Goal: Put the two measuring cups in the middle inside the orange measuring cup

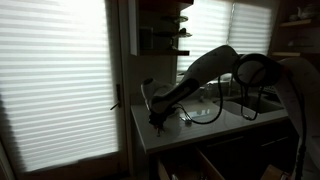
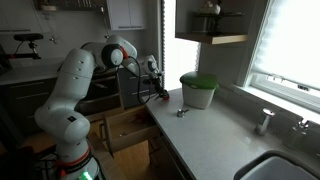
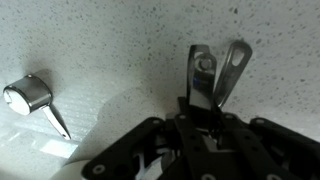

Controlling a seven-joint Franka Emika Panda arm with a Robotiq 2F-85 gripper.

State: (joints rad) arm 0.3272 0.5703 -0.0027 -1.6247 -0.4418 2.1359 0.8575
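Note:
The orange measuring cup's handle (image 3: 234, 67) meets the held handle equally deep beside the fingers, so my gripper will release the steel measuring cup.
In the wrist view my gripper (image 3: 207, 108) is shut on a steel measuring cup (image 3: 213, 70). Two shiny handle strips stick out from the jaws in a V, and the bowl is hidden. A second steel measuring cup (image 3: 27, 96) lies on the speckled counter to the left, well apart from the jaws. In both exterior views the gripper (image 1: 157, 118) (image 2: 156, 93) hangs low over the counter near its edge. A small glinting cup (image 1: 185, 120) (image 2: 181, 112) lies a short way from it. The orange measuring cup shows at the gripper tip in the second exterior view.
A pale container with a green lid (image 2: 198, 90) stands at the back of the counter (image 2: 200, 135). A drawer (image 2: 125, 128) is open below the counter edge. A sink (image 2: 280, 168) and faucet (image 2: 264, 121) lie farther along. A clear bottle (image 1: 148, 93) stands by the window blinds.

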